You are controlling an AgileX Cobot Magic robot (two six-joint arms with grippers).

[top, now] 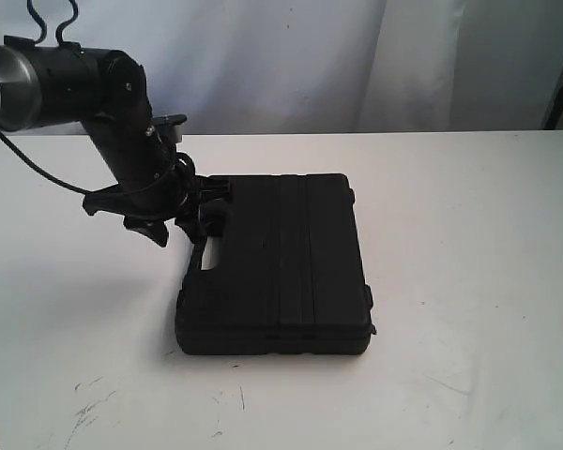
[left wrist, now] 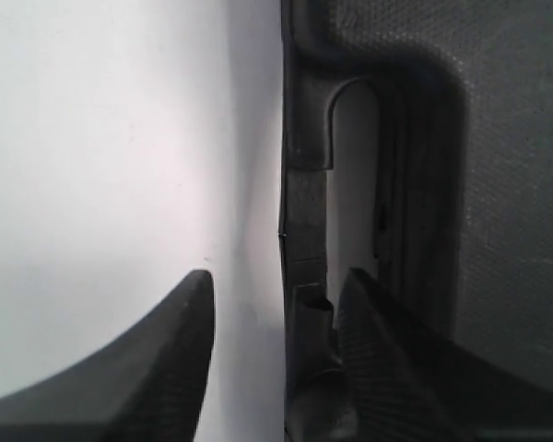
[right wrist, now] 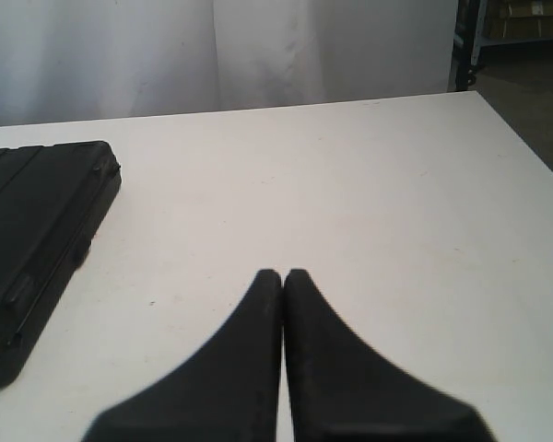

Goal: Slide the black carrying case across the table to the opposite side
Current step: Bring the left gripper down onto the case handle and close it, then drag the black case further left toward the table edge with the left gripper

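I need to grab the handle bar [top: 198, 253] with my left gripper next, to slide the black carrying case [top: 291, 262] across the table.
The black carrying case [top: 291, 262] lies flat on the white table [top: 469, 234], a little left of the middle. My left gripper [top: 192, 220] is down at the case's left edge, at its handle [top: 199, 246]. In the left wrist view the gripper [left wrist: 278, 276] is open astride the handle bar [left wrist: 304, 212]: one finger over the bare table [left wrist: 101, 138], the other in the handle slot beside the textured lid [left wrist: 498, 138]. My right gripper [right wrist: 283, 273] is shut and empty above the table [right wrist: 350, 184], right of the case [right wrist: 28, 221]; the exterior view does not show it.
A white curtain [top: 310, 56] hangs behind the table. The table's right edge [right wrist: 525, 157] borders dark floor and shelving [right wrist: 516, 55]. Scuff marks [top: 89, 403] show near the front left. Bare tabletop stretches to the right of the case.
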